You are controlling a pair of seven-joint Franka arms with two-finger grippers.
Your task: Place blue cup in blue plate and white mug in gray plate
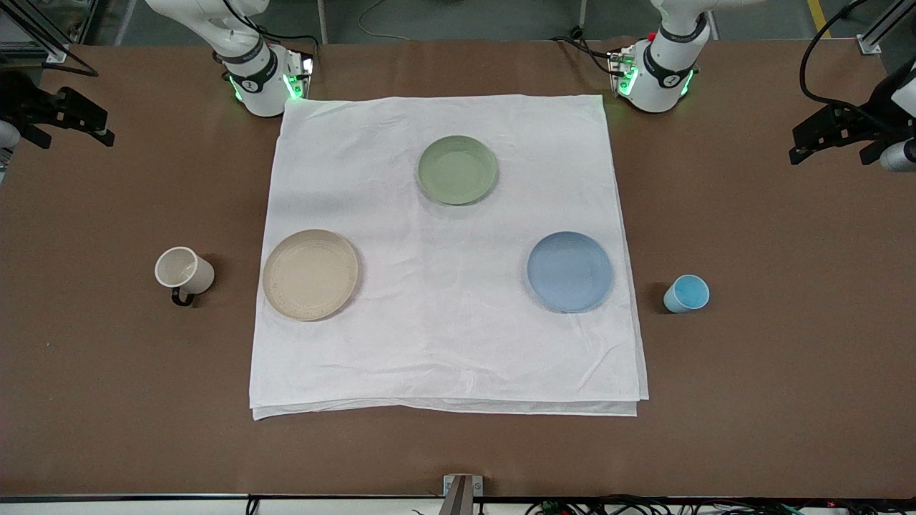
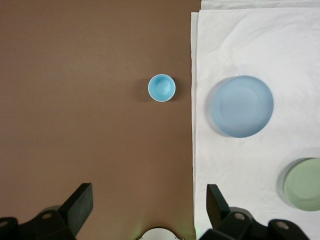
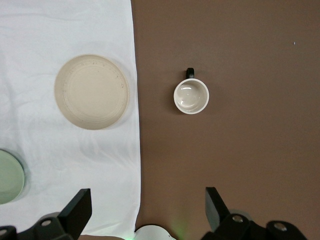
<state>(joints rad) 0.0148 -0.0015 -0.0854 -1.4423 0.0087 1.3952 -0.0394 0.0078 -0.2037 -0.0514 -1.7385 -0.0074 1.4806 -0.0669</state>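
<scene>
My right gripper grabs the white mug by its dark handle (image 1: 182, 297) next, to set the mug in the gray plate (image 1: 310, 275).
The blue cup (image 1: 687, 294) stands upright on the bare brown table, beside the blue plate (image 1: 569, 271), toward the left arm's end. The white mug (image 1: 184, 271) stands upright beside the beige plate (image 1: 310, 275), toward the right arm's end, with its dark handle pointing toward the front camera. All three plates lie empty on the white cloth. My left gripper (image 1: 823, 139) is open and empty, high over the table at its own end. My right gripper (image 1: 71, 118) is open and empty, high at the other end. The left wrist view shows the cup (image 2: 161, 87) and blue plate (image 2: 242, 106). The right wrist view shows the mug (image 3: 191, 96) and beige plate (image 3: 92, 91).
A sage-green plate (image 1: 457, 169) lies empty on the white cloth (image 1: 444, 343), nearer to the arm bases than the other two plates. The cloth covers the middle of the table and has brown table (image 1: 773, 372) around it. Both arm bases stand at the cloth's corners.
</scene>
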